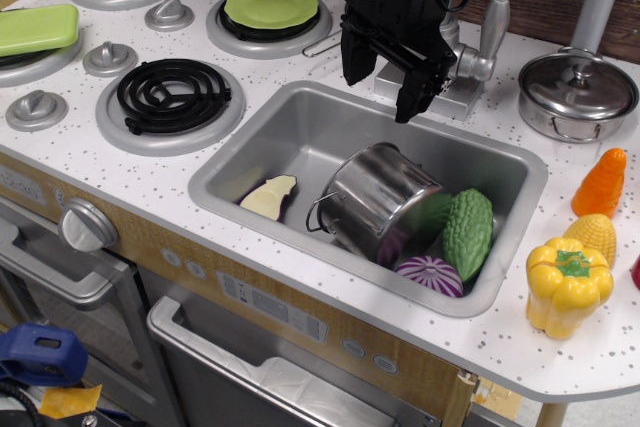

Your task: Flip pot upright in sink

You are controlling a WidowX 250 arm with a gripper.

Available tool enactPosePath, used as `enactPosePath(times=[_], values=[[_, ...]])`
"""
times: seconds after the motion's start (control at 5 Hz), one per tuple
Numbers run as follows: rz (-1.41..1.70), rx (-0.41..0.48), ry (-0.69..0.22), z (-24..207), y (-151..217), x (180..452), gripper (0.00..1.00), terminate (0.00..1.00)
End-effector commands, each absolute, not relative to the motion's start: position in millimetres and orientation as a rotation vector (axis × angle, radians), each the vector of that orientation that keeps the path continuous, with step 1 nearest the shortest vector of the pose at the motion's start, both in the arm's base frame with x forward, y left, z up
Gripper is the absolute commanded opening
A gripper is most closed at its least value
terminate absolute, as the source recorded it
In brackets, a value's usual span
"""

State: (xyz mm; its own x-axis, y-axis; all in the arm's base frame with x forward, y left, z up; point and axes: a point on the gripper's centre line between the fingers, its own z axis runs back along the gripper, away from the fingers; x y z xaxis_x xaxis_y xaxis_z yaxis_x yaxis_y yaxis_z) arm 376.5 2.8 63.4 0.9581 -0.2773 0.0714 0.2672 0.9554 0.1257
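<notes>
My gripper grabs the steel pot by its rim [370,150] next and flips the pot upright in the sink [300,132].
The shiny steel pot [378,199] lies tilted on its side in the middle of the sink [300,132], mouth to the back left, base to the front right against the vegetables. A wire loop handle shows at its lower left. My black gripper [384,85] hangs above the sink's back rim, up and behind the pot and apart from it. Its two fingers are spread, open and empty.
In the sink lie an eggplant half [268,196], a green bitter gourd [468,232] and a purple onion half [430,274]. A faucet [480,47] stands behind. A lidded steel pan [577,95], carrot [600,183], corn [592,235] and yellow pepper [566,285] sit at right. Stove burners are at left.
</notes>
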Motion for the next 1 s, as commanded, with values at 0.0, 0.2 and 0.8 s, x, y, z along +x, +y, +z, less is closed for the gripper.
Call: enactPosePath(times=[0.0,0.2,0.8], values=[[-0.277,0.115,-0.089,63,3,376,1.0,0.0],[-0.23,0.034,-0.051,68,-1,380,1.0,0.0],[-0.121,-0.242,-0.034,51,6,380,1.0,0.0]])
